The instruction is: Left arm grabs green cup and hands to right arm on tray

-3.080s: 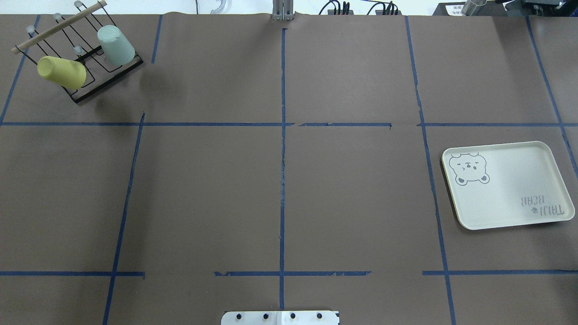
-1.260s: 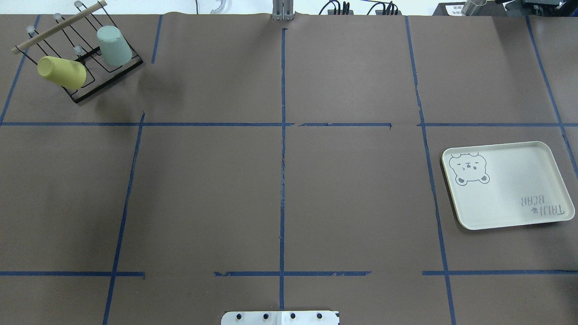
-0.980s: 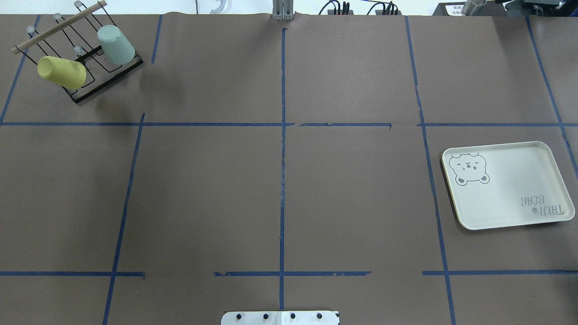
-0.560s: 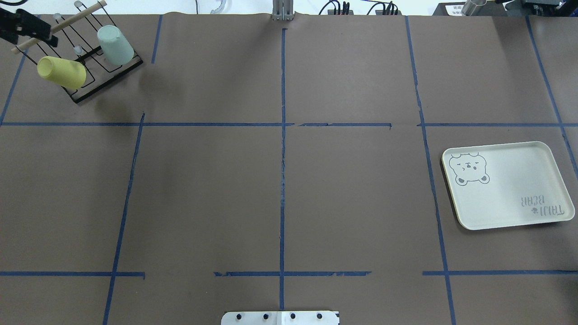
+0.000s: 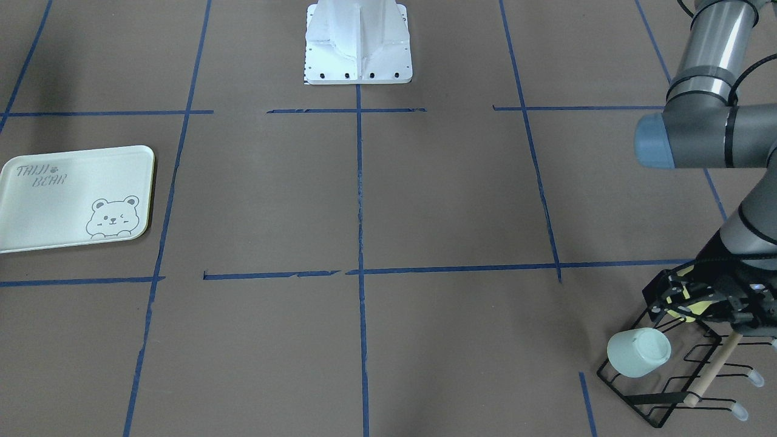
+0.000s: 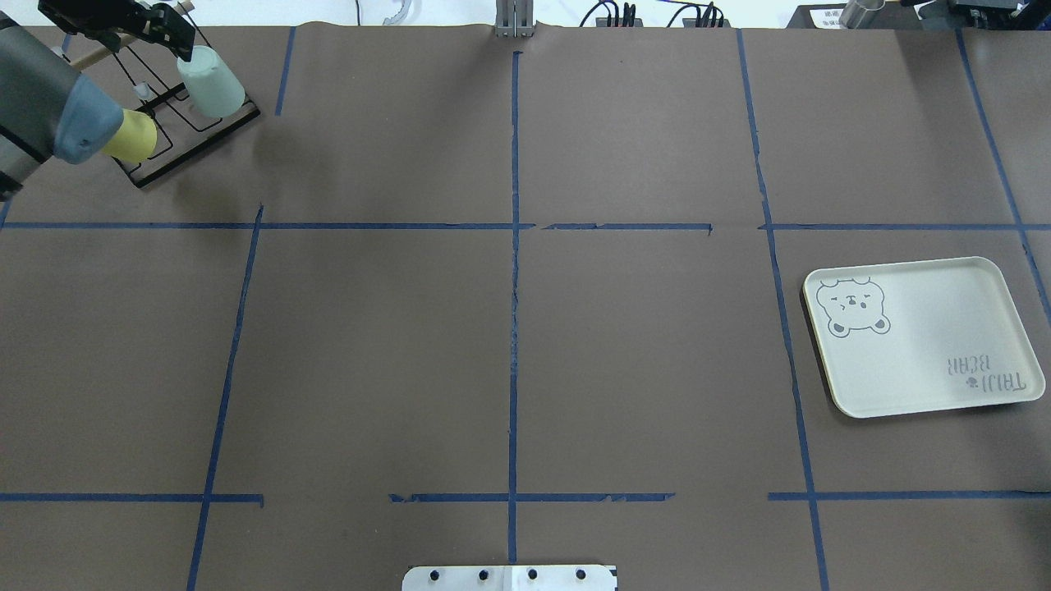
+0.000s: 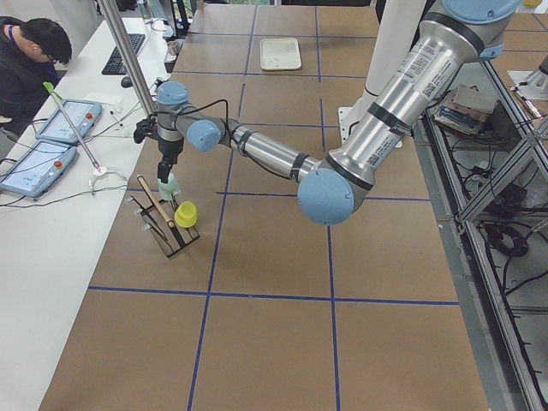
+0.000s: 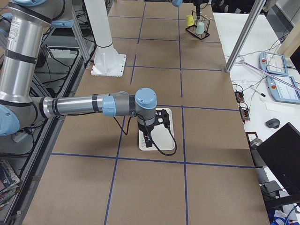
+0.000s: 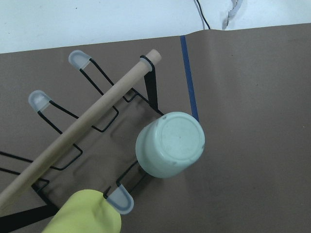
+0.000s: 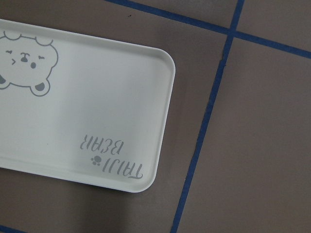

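Next, my left gripper grabs the pale green cup by its side (image 5: 623, 354), to pass the pale green cup to my right arm in the air, away from the cream tray (image 5: 76, 198).
The pale green cup (image 6: 212, 82) hangs upside down on a black wire rack (image 6: 190, 146) at the table's far left corner. It also shows in the front view (image 5: 638, 353) and fills the middle of the left wrist view (image 9: 170, 144), base towards the camera. My left gripper (image 6: 168, 29) hovers over the rack just beside the cup, jaws apart and empty. The cream bear tray (image 6: 928, 345) lies empty at the right. My right gripper (image 8: 148, 140) hangs above the tray (image 8: 143, 144); I cannot tell whether it is open or shut.
A yellow cup (image 6: 135, 139) hangs on the same rack, partly behind my left arm's blue joint cap. A wooden dowel (image 9: 82, 136) tops the rack. An operator sits at a side desk beyond the rack. The robot base (image 5: 358, 42) stands at the table's near edge.
My left arm has come in from the left edge. Its gripper has moved right over the rack to the green cup. The arm now hides part of the yellow cup.
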`<state>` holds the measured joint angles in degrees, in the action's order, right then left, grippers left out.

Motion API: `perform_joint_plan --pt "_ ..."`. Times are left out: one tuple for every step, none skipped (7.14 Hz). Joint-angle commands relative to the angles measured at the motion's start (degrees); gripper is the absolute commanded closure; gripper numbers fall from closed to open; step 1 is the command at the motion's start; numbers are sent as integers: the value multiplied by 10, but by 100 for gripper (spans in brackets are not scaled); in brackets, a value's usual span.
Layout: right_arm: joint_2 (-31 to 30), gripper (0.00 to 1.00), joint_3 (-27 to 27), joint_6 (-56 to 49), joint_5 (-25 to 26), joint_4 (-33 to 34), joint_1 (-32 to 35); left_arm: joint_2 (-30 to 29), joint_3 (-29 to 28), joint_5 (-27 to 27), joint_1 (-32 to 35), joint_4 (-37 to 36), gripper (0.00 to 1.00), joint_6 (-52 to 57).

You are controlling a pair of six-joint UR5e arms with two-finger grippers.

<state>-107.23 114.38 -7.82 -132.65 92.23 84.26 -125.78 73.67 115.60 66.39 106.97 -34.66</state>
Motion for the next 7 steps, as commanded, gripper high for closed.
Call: perform_joint_plan --pt "0 0 0 0 -1 -1 0 -38 -94 -20 -11 67 0 -3" --pt "0 0 0 0 -2 -1 0 -45 -97 -20 -16 66 0 -21" --pt "0 0 0 0 -2 -1 0 -45 -96 -20 -28 68 0 -34" --pt "0 0 0 0 -2 -1 0 -44 -97 -20 -34 68 0 -36" --pt "0 0 0 0 -2 -1 0 -43 -106 -20 -38 68 0 -36" --pt "0 0 0 0 -2 -1 0 -43 -109 -20 -39 68 0 -36" --pt "0 0 0 0 -2 -1 0 -43 -111 -20 -39 68 0 -36"
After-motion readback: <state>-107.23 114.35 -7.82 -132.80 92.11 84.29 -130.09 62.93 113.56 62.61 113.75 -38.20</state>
